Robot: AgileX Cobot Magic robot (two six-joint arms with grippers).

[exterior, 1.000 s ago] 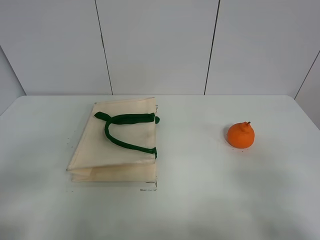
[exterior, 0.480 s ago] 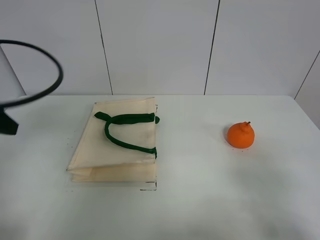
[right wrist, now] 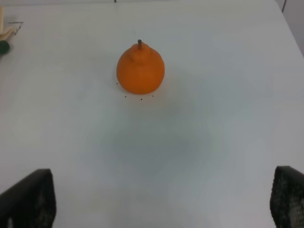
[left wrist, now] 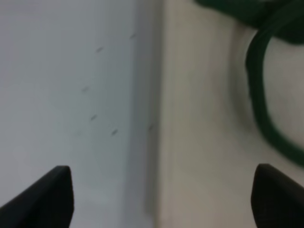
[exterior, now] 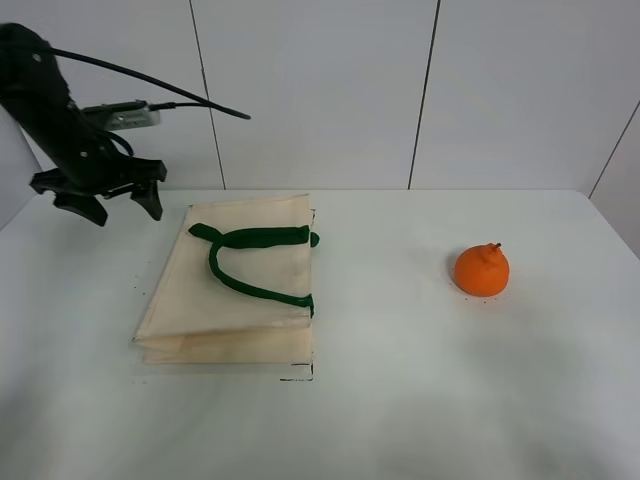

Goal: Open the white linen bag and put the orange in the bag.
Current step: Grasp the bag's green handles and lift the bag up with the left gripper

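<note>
The bag's cloth [exterior: 190, 295] lies flat and closed, so the robot's left gripper should next pinch the bag by its green handle loop [exterior: 222, 275] on top.
The white linen bag [exterior: 235, 290] lies flat and closed on the table, its dark green handles [exterior: 250, 262] on top. The orange [exterior: 481, 270] stands upright to the right, well apart from the bag. My left gripper [exterior: 124, 210] is open and empty, hovering just beyond the bag's far left corner. In the left wrist view the open gripper [left wrist: 161, 199] straddles the bag's edge [left wrist: 204, 118], with a green handle [left wrist: 259, 95] beside it. My right gripper [right wrist: 159, 199] is open and empty, with the orange [right wrist: 140, 69] ahead of it. It does not show in the exterior view.
The white table [exterior: 400, 400] meets a white panelled wall [exterior: 320, 90] behind. A black cable [exterior: 150, 78] trails from the left arm. A corner of the bag [right wrist: 5, 28] shows at the edge of the right wrist view.
The left arm has come in from the left edge and moved to the bag's far left corner. The bag and the orange have not moved.
</note>
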